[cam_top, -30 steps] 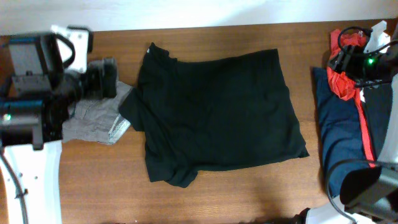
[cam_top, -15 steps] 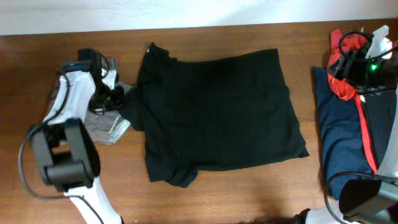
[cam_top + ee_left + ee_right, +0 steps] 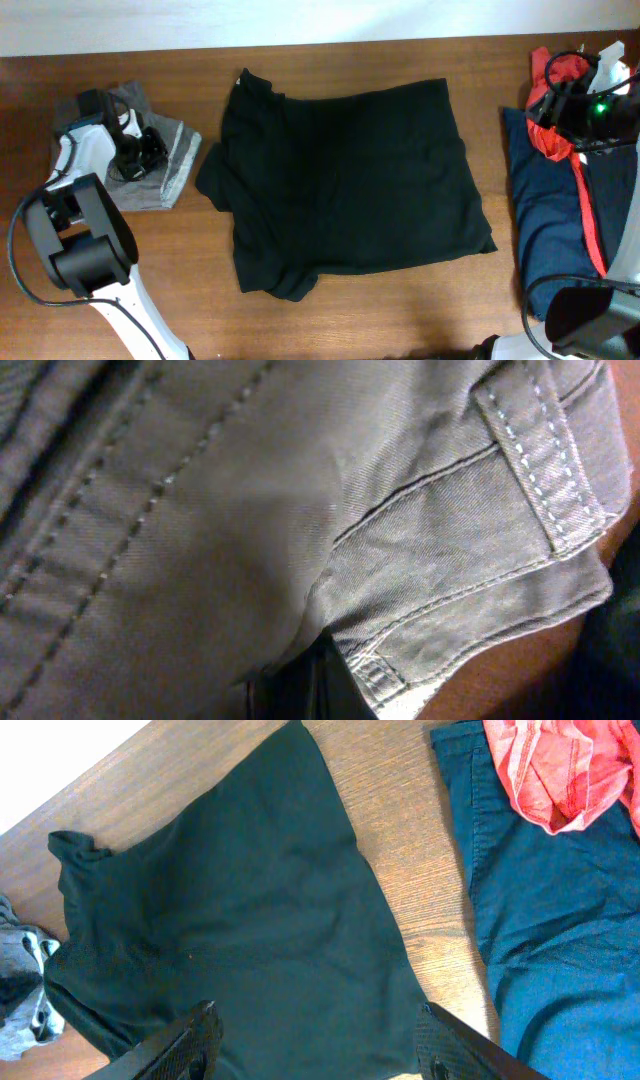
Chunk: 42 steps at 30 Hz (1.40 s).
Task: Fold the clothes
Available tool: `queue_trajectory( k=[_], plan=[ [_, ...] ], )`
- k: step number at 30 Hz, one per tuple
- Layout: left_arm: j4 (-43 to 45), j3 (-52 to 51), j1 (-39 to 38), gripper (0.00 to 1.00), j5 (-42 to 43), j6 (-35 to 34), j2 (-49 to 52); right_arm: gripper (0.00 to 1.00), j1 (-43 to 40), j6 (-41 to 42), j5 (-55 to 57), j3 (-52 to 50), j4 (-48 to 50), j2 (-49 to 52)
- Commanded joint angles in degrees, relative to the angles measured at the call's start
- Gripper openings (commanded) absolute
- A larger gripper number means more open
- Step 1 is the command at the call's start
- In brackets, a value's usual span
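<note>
I should open my left gripper now. The grey garment's lower edge [image 3: 155, 203] lies flat on the tabletop next to my fingers, so the garment would rest there.
A black T-shirt [image 3: 350, 180] lies spread flat in the middle of the wooden table [image 3: 400, 310], collar toward the far left. A folded grey garment [image 3: 175, 160] lies left of it. My left gripper [image 3: 140, 155] is pressed down into that grey garment and shut on its cloth. In the left wrist view grey stitched fabric [image 3: 300, 510] fills the frame, and only the dark jaw tips [image 3: 300, 688] show under a fold. My right gripper [image 3: 315, 1010] hangs open high above the red and navy clothes at the table's right end, holding nothing.
At the right end of the table lie a red garment [image 3: 550, 135], a navy one [image 3: 545, 230] and a black one with a red stripe [image 3: 615, 200]. The right arm [image 3: 590, 105] hovers above them. The table's far edge meets a white wall [image 3: 300, 20].
The left gripper went from open to shut on the grey garment. It has dragged the garment left and toward the far edge, away from the black T-shirt's sleeve. The right arm has barely moved.
</note>
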Motion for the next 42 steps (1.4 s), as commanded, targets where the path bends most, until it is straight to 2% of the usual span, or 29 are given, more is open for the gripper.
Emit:
queue_trajectory(
  k=[1, 4, 6, 8, 9, 12, 16, 19, 22, 26, 28, 29, 31, 32, 34, 36, 39, 42],
  plan=[
    [-0.9, 0.4, 1.0, 0.00, 3.4, 0.4, 4.7, 0.66, 0.3, -0.4, -0.3, -1.6, 0.8, 2.6],
    [-3.8, 1.3, 0.2, 0.02, 5.2, 2.3, 3.3, 0.66, 0.3, -0.2, -0.3, -5.2, 1.3, 4.5],
    [-6.1, 1.3, -0.6, 0.09, 5.7, 2.8, 0.9, 0.66, 0.3, 4.2, 1.8, -8.6, -0.5, 5.5],
    [-8.5, 1.3, -1.6, 0.18, 7.6, 3.9, -3.3, 0.67, 0.3, 4.2, 2.9, -12.0, -2.7, 5.5],
    [-9.3, 1.3, -1.9, 0.18, 7.6, 4.1, -5.2, 0.67, 0.3, 4.2, 3.5, -13.0, -2.9, 5.5],
    [-12.3, 1.3, -3.3, 0.23, 7.0, 6.0, -16.1, 0.67, 0.3, 5.8, 6.0, -19.1, -1.1, 5.5],
    [-18.3, 1.3, -4.9, 0.35, 4.8, 6.9, -29.6, 0.67, 0.3, 7.2, 5.7, -27.6, 2.5, 5.5],
    [-28.3, 1.2, -6.1, 0.36, 2.5, 6.9, -34.9, 0.68, 0.3, 6.6, 5.7, -32.9, 2.6, 5.5],
    [-39.5, 0.3, -8.2, 0.35, -2.6, 6.9, -35.6, 0.68, 0.3, 6.6, 5.7, -39.0, 6.1, 5.5],
    [-41.2, -5.1, -10.7, 0.35, -2.5, 6.8, -35.7, 0.68, 0.3, 9.0, 4.8, -47.3, 13.8, 5.5],
    [-39.3, -13.8, -13.3, 0.35, -1.9, 4.6, -35.8, 0.68, 0.3, 12.5, 2.8, -53.7, 23.4, 5.5],
    [-38.8, -15.3, -14.1, 0.35, -1.9, 4.6, -35.8, 0.67, 0.3, 12.8, 2.5, -54.1, 24.5, 5.5],
    [-37.1, -18.5, -16.0, 0.35, -1.9, 4.6, -35.9, 0.59, 0.3, 12.8, 2.1, -54.2, 26.9, 5.5],
    [-36.1, -19.8, -17.0, 0.35, -1.9, 4.2, -36.1, 0.47, 0.3, 12.8, 1.4, -54.2, 27.5, 5.4],
    [-34.0, -22.9, -20.5, 0.35, -2.0, 4.0, -36.4, 0.17, 0.3, 12.7, -1.8, -53.8, 28.3, 5.3],
    [-32.6, -24.7, -23.6, 0.35, -2.0, 4.0, -36.5, 0.06, 0.3, 11.6, -3.1, -53.0, 27.8, 4.5],
    [-30.3, -27.1, -29.7, 0.35, -2.6, 3.9, -36.5, 0.04, 0.3, 7.9, -3.3, -50.5, 24.9, 1.6],
    [-27.2, -29.4, -36.5, 0.35, -3.1, 0.5, -36.5, 0.04, 0.3, 6.5, -3.3, -47.0, 20.9, -3.0]
  ],
)
